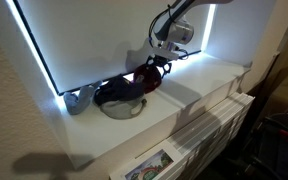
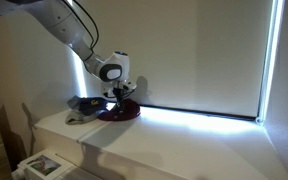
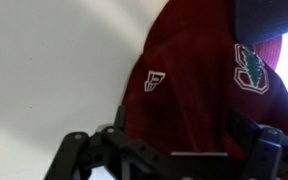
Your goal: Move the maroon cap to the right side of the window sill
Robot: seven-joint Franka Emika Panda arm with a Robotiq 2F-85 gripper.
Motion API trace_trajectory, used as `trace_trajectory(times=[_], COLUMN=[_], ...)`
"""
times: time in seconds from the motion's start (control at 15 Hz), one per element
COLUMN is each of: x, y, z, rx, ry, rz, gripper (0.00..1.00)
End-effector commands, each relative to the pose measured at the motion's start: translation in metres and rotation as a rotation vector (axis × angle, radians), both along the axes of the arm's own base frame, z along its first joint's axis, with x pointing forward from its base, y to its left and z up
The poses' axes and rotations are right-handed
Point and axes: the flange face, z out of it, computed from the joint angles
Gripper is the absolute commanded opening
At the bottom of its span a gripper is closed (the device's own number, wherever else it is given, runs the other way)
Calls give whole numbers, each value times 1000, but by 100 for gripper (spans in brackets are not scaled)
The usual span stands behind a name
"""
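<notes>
My gripper should close on the maroon cap's top [image 1: 153,75] [image 3: 189,127]. The cap's fabric is between my gripper's spread fingers, so they would hold the cap's top if I closed now.
The maroon cap [image 3: 199,80] fills the right of the wrist view, with a pale mark on its front and a small white logo on its side. It lies near the middle of the window sill [image 1: 199,85] in the first exterior view and towards the left end in the second. My gripper [image 1: 156,62] is down on the cap's crown [image 1: 147,78], also shown in an exterior view [image 2: 118,92]. Its fingers [image 3: 174,135] are spread and straddle the crown, with fabric between them. Whether the cap rests fully on the sill is unclear.
A dark navy cap [image 1: 117,93] lies against the maroon one, also seen in an exterior view [image 2: 85,102]. A small grey-blue cap [image 1: 78,98] sits at the far left end. The sill [image 2: 204,140] stretches long and white to the right below the blind.
</notes>
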Motion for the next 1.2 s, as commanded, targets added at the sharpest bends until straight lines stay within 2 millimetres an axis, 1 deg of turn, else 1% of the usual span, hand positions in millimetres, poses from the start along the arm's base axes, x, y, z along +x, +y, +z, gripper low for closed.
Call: trace_trajectory(times=[0.0,0.07,0.13,0.47,0.67,0.73,0.8,0.87,1.07,1.13], x=[1,2,2,0,0,0,0,0,1,1], y=[0,0,-1,-1,-1,0,0,0,2,-1], z=[1,2,1,0,0,0,0,0,0,3], rx=[0,0,-4,-8,-12,-14,-15,-16,-18,-37], ry=[-2,-4,-4,-6,-5,-5,-4,-4,-4,-14], rz=[0,0,-2,0,0,-1,0,0,2,-15], gripper=[100,75,74,38,18,9,4,1,0,1])
